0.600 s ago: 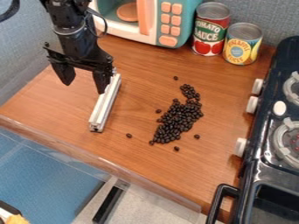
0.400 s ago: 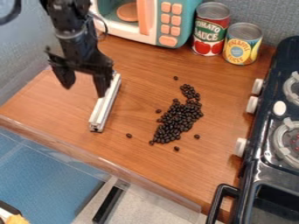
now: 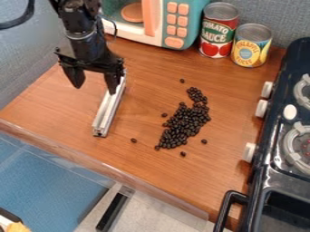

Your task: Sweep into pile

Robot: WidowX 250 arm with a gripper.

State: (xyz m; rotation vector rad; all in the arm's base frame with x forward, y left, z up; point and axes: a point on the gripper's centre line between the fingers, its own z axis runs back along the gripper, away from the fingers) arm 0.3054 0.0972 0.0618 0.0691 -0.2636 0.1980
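My gripper picks up the silver metal bar by its upper end next. Then the bar sweeps the dark beans into a pile.
My black gripper (image 3: 95,87) hangs at the upper left with its two fingers spread apart and nothing between them. Its right finger overlaps the upper part of a long silver-white bar (image 3: 109,108) that lies slanted on the wooden surface; whether they touch I cannot tell. To the right of the bar, dark beans form an elongated pile (image 3: 185,124), narrower at its upper end. Several single beans lie scattered around it, among them a bean (image 3: 133,140) to the lower left and a bean (image 3: 182,81) above.
A toy microwave (image 3: 163,22) stands at the back, with a red can (image 3: 218,31) and a yellow can (image 3: 251,46) beside it. The black toy stove (image 3: 284,158) borders the right side. The wooden counter's front edge (image 3: 109,168) runs diagonally across the lower left.
The gripper has shifted slightly to the right and swung a little, still spread. The bar and the beans lie where they were.
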